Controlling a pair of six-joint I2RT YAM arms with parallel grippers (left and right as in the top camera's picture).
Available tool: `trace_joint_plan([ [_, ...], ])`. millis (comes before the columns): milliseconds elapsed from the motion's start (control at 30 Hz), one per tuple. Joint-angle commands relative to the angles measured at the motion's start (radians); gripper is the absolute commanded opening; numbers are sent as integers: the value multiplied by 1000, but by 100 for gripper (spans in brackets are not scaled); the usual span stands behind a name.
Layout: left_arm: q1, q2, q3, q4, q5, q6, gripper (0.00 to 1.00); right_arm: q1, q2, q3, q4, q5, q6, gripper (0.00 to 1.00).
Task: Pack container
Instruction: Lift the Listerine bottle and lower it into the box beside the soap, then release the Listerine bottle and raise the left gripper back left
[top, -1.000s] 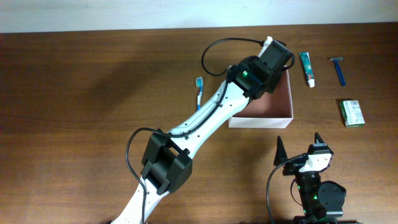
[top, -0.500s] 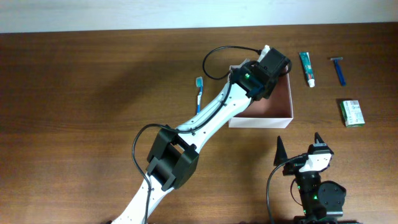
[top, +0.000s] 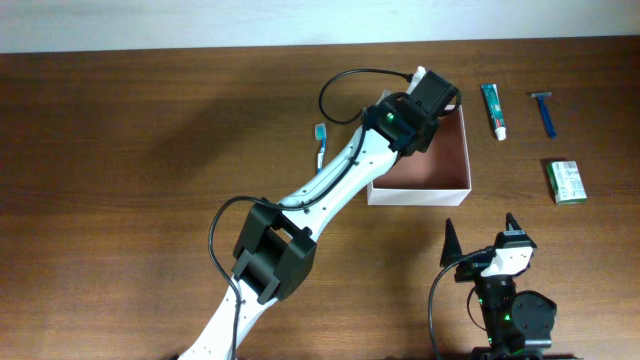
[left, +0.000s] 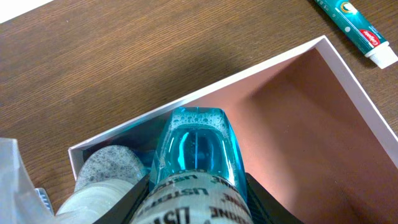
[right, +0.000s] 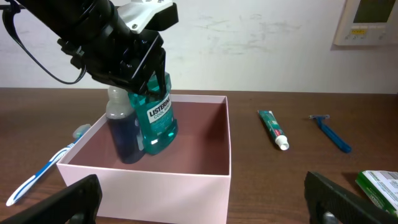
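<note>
The bottom of the teal Listerine mouthwash bottle is inside the container beside the dark blue bottle. The teal bottle would land, so my left gripper needs to release it.
The container (top: 440, 170) is a shallow white-walled box with a reddish-pink inside, at the table's right centre; it also shows in the left wrist view (left: 311, 143) and the right wrist view (right: 186, 186). My left gripper (top: 425, 105) is shut on a teal Listerine mouthwash bottle (left: 198, 155), holding it tilted inside the container's far left corner (right: 155, 121). A dark blue bottle with a grey cap (right: 121, 134) stands in the container beside it. My right gripper (top: 480, 245) is open and empty, near the front edge below the container.
A blue toothbrush (top: 320, 145) lies left of the container. A toothpaste tube (top: 493, 110), a blue razor (top: 545, 112) and a small green packet (top: 567, 182) lie to the right. The left arm stretches diagonally across the table's middle.
My left gripper with the mouthwash bottle has shifted slightly left and back, toward the container's far left corner. The right arm has not moved.
</note>
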Motion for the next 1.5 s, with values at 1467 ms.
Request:
trace_joint_plan([
  [1467,161,-85,739,-735,-171,-155,70,8,-6,-5,-4,-6,-6,99],
])
